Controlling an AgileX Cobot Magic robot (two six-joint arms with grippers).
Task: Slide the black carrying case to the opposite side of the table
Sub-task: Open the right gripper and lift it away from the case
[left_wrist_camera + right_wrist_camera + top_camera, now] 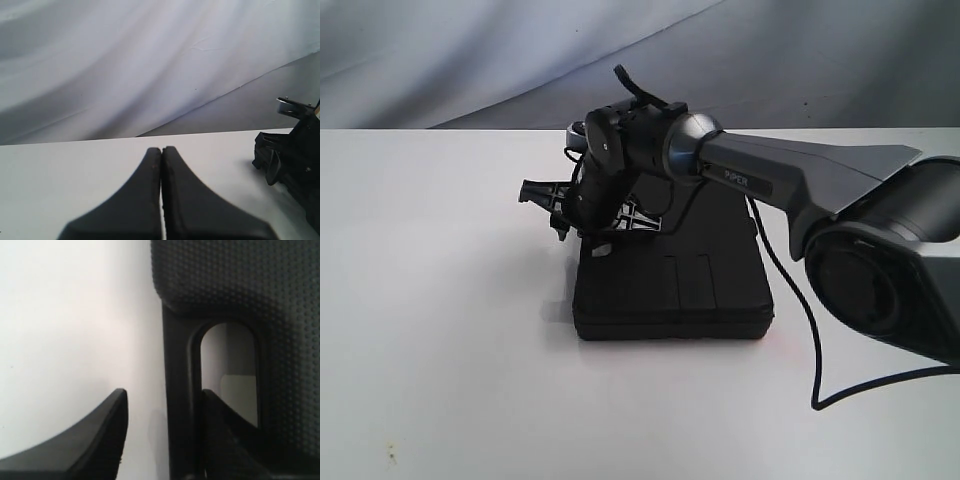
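The robot's right gripper, open around the handle bar (182, 385) of the black carrying case, will next lift away and leave the case lying on the table.
The black carrying case (670, 290) lies flat on the white table (440, 300), near the middle. My right gripper (582, 225) reaches down at the handle on the case's left side. In the right wrist view the right gripper (165, 392) is open and straddles the side bar of the case's handle (177, 350). One finger sits inside the handle opening; the other stands over bare table (65, 315), with a gap between it and the bar. My left gripper (161, 149) is shut and holds nothing. It hovers over the table (60, 170) and does not appear in the exterior view.
The right arm (800, 180) stretches in from the right, above the case. Its black cable (800, 300) loops down onto the table at the right. A grey draped backdrop (470, 60) rises behind the table's far edge. The left wrist view catches the right arm's wrist (292, 160).
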